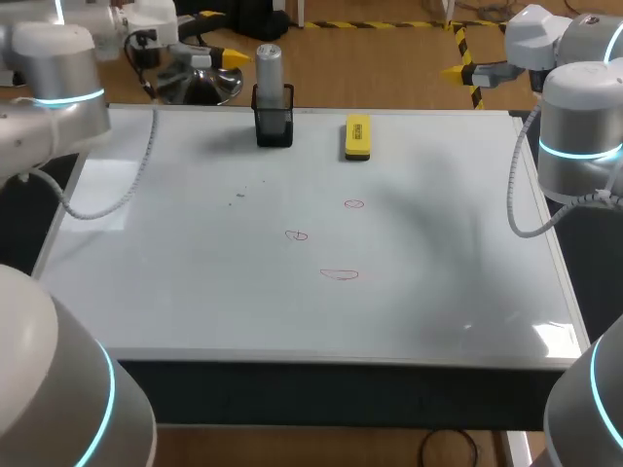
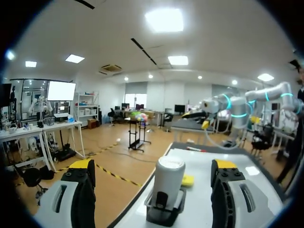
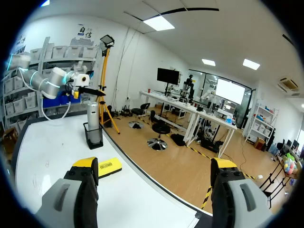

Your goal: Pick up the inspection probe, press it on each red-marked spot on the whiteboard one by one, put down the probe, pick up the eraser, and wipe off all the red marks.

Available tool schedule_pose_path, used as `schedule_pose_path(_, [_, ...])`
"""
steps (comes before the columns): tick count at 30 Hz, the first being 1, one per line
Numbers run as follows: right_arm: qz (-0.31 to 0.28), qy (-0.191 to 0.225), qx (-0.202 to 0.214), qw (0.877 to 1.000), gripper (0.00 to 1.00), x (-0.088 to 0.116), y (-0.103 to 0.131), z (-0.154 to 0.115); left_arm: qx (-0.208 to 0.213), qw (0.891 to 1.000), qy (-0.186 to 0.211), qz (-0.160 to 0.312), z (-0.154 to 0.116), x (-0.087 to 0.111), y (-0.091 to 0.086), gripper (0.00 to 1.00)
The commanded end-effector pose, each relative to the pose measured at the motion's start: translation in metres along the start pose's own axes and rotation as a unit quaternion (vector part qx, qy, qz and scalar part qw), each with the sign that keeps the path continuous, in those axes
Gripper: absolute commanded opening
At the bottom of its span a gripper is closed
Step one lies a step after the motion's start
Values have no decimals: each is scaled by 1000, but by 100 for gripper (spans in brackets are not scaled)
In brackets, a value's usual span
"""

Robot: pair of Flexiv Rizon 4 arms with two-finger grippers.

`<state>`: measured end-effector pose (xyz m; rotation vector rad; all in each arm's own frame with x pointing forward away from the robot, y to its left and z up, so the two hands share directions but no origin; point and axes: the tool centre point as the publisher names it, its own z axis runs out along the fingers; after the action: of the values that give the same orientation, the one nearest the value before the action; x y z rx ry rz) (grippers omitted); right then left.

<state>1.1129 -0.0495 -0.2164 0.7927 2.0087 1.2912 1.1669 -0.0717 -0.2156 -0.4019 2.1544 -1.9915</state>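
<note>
The grey probe's upper part sticks out of the black mesh holder, so the left gripper should next grab the probe by its cylindrical body (image 1: 270, 74) (image 2: 168, 179).
The grey cylindrical probe (image 1: 270, 66) stands upright in a black holder (image 1: 274, 125) at the whiteboard's (image 1: 175, 292) far edge. To its right lies the yellow eraser (image 1: 357, 137). Three red marks (image 1: 353, 204) (image 1: 297, 235) (image 1: 339, 274) sit near the board's middle. My left gripper (image 1: 226, 58) hangs beyond the far edge, left of the probe, open and empty. In the left wrist view the probe (image 2: 168, 178) stands ahead of the open left gripper (image 2: 153, 167). My right gripper (image 1: 458, 70) is off the far right corner, open (image 3: 154, 164) and empty, with the eraser (image 3: 108, 167) and probe (image 3: 92, 118) ahead beside one finger.
A few small dark specks (image 1: 239, 195) mark the board left of the red marks. White cables (image 1: 107, 199) (image 1: 521, 209) hang from both arms over the board's side edges. The arm bases (image 1: 49, 389) (image 1: 594, 409) stand at the near corners.
</note>
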Motion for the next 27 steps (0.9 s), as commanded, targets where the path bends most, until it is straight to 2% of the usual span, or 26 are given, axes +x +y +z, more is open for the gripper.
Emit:
schedule_pose_path(1, [0, 1, 1, 1000, 100, 0, 0, 0, 12, 997, 70, -3, 17, -9, 12, 100])
schedule_pose_path(6, [0, 1, 1, 1000, 100, 0, 0, 0, 14, 993, 113, -7, 32, -4, 20, 100])
schedule_pose_path(12, [0, 1, 1, 1000, 100, 0, 0, 0, 23, 991, 134, -2, 40, 1, 25, 100])
schedule_pose_path(20, [0, 1, 1, 1000, 100, 0, 0, 0, 35, 989, 147, -9, 48, 12, 36, 100])
schedule_pose_path(27, [0, 1, 1, 1000, 100, 0, 0, 0, 22, 990, 139, -19, 52, 22, 50, 100])
